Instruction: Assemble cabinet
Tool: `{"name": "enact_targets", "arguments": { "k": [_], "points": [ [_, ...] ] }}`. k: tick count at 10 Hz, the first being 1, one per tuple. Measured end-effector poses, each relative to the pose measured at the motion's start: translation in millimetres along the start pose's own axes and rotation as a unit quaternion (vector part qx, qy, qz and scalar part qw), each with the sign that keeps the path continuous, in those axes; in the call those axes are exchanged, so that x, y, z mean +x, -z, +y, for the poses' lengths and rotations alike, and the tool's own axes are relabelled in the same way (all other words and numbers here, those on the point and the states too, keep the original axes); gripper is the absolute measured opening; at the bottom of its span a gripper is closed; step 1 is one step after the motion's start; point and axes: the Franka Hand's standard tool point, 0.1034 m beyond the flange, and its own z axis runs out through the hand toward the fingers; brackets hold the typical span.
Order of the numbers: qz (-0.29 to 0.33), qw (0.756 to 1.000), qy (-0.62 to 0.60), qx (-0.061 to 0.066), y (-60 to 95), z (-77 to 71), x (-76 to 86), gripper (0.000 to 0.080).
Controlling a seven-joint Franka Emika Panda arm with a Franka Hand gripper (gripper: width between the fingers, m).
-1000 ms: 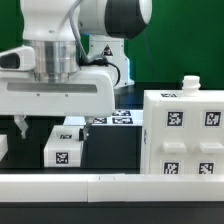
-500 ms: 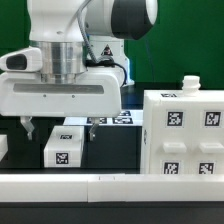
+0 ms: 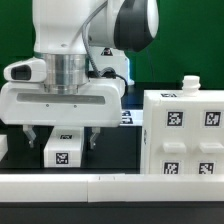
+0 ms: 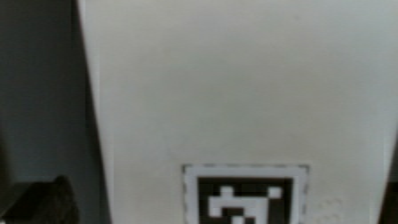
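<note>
My gripper should close. Closing now would hold the piece. Its fingers reach down beside the long sides of the white piece (image 3: 62, 152) (image 4: 231, 90), with the piece's tag between them.
The cabinet (image 3: 185, 138), a large white box with several square tags and a small peg (image 3: 187, 85) on top, stands at the exterior view's right. My gripper (image 3: 62, 136) hangs open over a smaller white tagged piece (image 3: 62, 152) to the left of the cabinet. One finger stands on each side of that piece and I see no contact. In the wrist view the piece (image 4: 231, 90) fills the picture as a long white face with a tag (image 4: 246, 195) at one end. A dark fingertip (image 4: 36, 200) shows beside it.
A long white rail (image 3: 100, 186) runs along the front. The marker board (image 3: 126, 117) lies behind my arm. A small white part (image 3: 3, 147) sits at the left edge. The gap between the white piece and the cabinet is wide.
My gripper has come down and shifted toward the exterior view's right. Its open fingers now straddle the white tagged piece instead of hanging above and left of it.
</note>
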Motion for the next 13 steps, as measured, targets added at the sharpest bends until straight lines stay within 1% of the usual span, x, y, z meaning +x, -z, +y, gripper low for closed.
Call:
{"name": "enact_targets", "arguments": {
  "k": [1,2,3,6,7,8,9,10,11,12,13],
  "points": [
    [0.0,1.0,0.0,0.0,0.0,0.0,0.1,0.0795],
    [0.0,1.0,0.0,0.0,0.0,0.1,0.1,0.0682],
    [0.0,1.0,0.0,0.0,0.0,0.1,0.1,0.0552],
    [0.001,1.0,-0.001,0.0,1.8,0.0,1.4,0.0557],
    [-0.007,1.0,0.005,0.003,16.3,-2.9,6.9,0.0557],
    [-0.021,1.0,0.016,0.012,48.8,-9.8,15.7,0.0557],
    [-0.032,0.999,0.023,0.016,76.0,-16.9,27.6,0.0557],
    [-0.033,0.999,0.021,0.021,98.9,-26.4,37.3,0.0557],
    [-0.032,0.999,0.011,0.024,120.1,-38.6,41.9,0.0557],
    [-0.033,0.999,0.005,0.019,133.9,-53.5,42.6,0.0558],
    [-0.033,0.999,0.006,0.019,130.3,-56.1,40.0,0.0558]
  ]
}}
